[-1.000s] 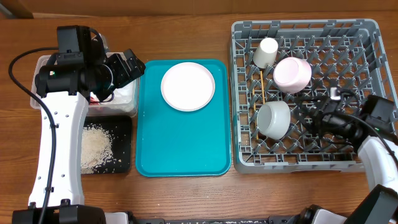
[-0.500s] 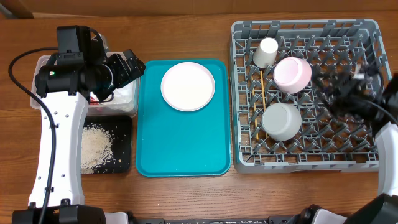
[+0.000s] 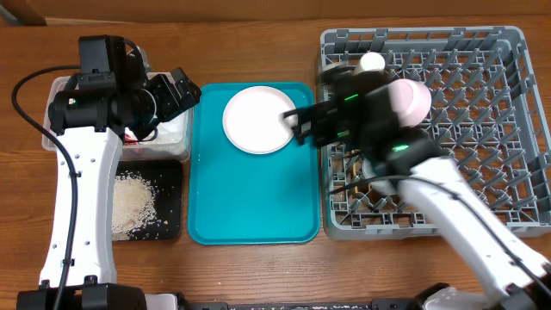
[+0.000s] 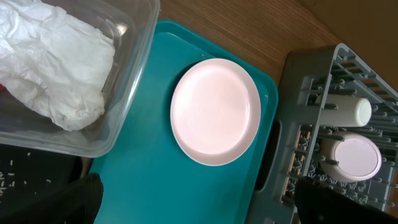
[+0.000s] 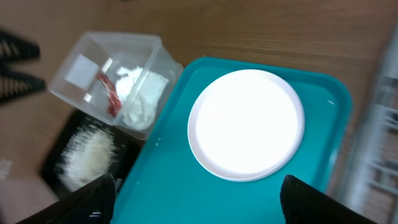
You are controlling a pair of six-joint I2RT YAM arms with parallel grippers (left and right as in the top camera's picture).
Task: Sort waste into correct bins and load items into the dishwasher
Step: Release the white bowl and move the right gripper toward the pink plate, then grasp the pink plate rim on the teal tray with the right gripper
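Note:
The right gripper grabs the pale pink plate by its near rim [image 3: 292, 125] next, which leaves the rest free to stand on edge in the rack [image 3: 516, 129].
The pale pink plate [image 3: 260, 119] lies on the teal tray [image 3: 250, 202]. My right gripper [image 3: 294, 127] hovers open over the tray's right edge, just right of the plate [image 5: 246, 124], with nothing between its fingers [image 5: 93, 199]. My left gripper [image 3: 182, 89] stays open and empty above the clear tub [image 3: 60, 86], which holds the white napkin [image 4: 56, 68] and red wrapper [image 5: 109, 93]. Rice [image 3: 131, 204] lies in the black tray [image 3: 172, 172]. In the grey rack [image 3: 516, 129] stand the white cup [image 3: 372, 62] and pink bowl [image 3: 415, 100]. My right arm hides the grey-white bowl and chopsticks.
The teal tray sits between the bins on the left and the rack on the right. My right arm stretches across the rack's left half. Bare wooden table [image 3: 258, 43] runs along the back and front edges.
My right arm has swung left from the rack's right side to the teal tray's edge, its jaws opening wider. The grey-white bowl stayed behind in the rack. My left arm has not moved.

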